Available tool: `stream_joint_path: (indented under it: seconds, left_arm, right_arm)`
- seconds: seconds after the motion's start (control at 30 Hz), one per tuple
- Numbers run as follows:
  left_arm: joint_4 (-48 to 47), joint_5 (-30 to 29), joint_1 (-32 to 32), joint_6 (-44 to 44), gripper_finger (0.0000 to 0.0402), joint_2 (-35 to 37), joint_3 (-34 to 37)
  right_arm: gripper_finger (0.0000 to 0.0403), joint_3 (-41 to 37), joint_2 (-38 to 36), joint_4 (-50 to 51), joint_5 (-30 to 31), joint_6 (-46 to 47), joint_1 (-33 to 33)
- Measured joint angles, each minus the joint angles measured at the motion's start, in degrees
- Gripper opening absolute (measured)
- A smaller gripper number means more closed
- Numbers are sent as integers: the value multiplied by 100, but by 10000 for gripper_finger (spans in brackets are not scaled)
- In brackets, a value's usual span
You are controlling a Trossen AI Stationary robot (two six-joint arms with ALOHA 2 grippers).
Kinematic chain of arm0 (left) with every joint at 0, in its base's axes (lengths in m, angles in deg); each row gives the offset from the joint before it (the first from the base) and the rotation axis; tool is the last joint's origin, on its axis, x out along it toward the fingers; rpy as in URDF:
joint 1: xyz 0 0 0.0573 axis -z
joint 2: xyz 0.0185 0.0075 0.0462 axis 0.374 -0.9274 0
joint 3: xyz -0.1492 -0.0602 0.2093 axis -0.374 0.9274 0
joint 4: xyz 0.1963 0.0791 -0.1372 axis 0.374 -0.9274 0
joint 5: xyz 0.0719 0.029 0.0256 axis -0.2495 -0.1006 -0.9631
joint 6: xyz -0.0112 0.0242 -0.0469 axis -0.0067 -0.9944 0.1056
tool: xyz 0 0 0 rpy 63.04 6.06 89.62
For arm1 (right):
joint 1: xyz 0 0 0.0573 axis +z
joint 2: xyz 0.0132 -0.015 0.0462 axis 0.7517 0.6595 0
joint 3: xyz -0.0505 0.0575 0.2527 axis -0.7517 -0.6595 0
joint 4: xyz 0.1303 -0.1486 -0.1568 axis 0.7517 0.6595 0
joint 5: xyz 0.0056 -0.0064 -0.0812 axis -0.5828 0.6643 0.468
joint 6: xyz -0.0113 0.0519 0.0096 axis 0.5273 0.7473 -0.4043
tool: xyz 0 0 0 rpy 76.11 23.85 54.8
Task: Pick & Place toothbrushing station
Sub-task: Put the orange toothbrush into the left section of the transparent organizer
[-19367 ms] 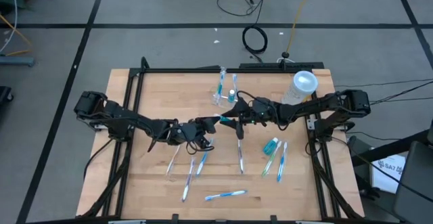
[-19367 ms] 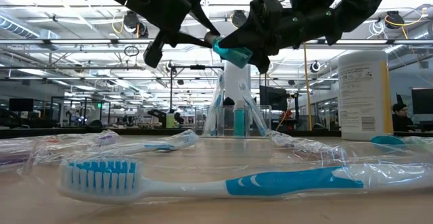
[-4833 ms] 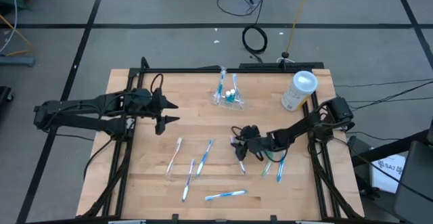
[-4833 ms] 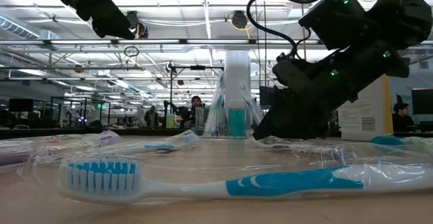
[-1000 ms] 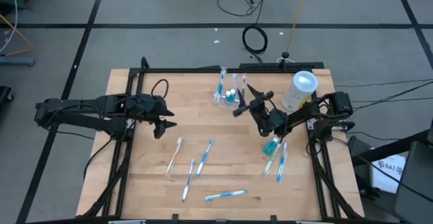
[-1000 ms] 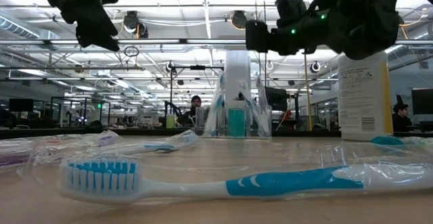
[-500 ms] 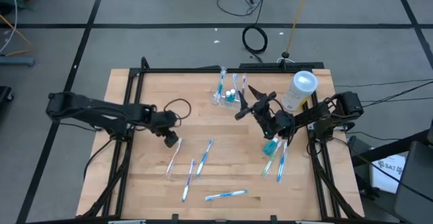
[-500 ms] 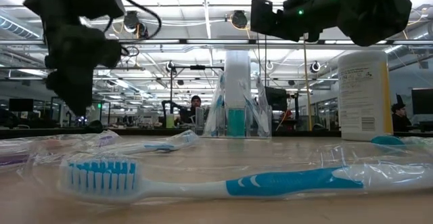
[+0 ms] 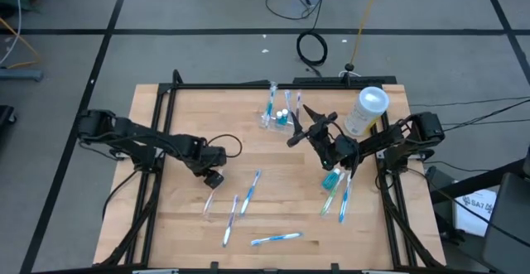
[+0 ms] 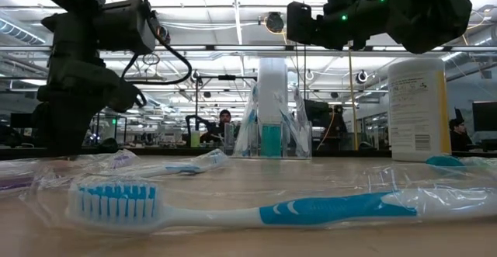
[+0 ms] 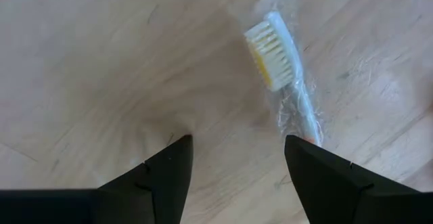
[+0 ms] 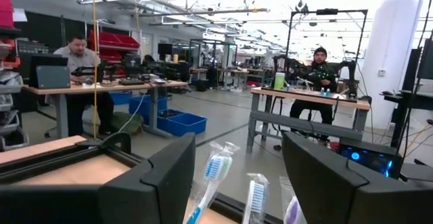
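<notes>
The wrapped toothbrush (image 11: pixel 279 51) has its handle (image 11: pixel 310 124) beside one gripper finger, so my left gripper shifts to the right in the wrist view before closing.
The toothbrushing station (image 9: pixel 278 115), a small clear holder, stands at the table's far middle with several toothbrushes and a teal piece upright in it; the low view shows it as well (image 10: pixel 272 139). My right gripper (image 9: pixel 301 125) hangs open just right of it, raised, and looks over the brush heads (image 12: pixel 216 166). My left gripper (image 9: pixel 211 177) points down, open, low over the left middle of the table. A wrapped toothbrush (image 11: pixel 279 61) with yellowish bristles lies flat just beyond its fingers (image 11: pixel 166 166).
Several wrapped toothbrushes (image 9: pixel 248 193) lie loose on the near half of the table, one right before the low camera (image 10: pixel 233 206). A teal tube (image 9: pixel 333 177) lies under my right arm. A whitish cylinder (image 9: pixel 367 111) stands at the far right.
My left gripper has come down toward the table's near side and slightly right, tipping from nearly level to pointing down and rolling as it went. It now hangs low over the wrapped toothbrush. Its fingers have opened.
</notes>
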Motion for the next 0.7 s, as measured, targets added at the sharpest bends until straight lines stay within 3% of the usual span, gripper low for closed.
stream_joint_path:
  seconds: [0.33, 0.7]
  left_arm:
    - [-193, 36, 40, -123, 239, 313, -244]
    - [310, -460, 349, 200, 239, -84, -242]
  right_arm:
    - [213, 0, 0, 17, -2, 1, -2]
    - [212, 0, 0, 17, -4, 2, -2]
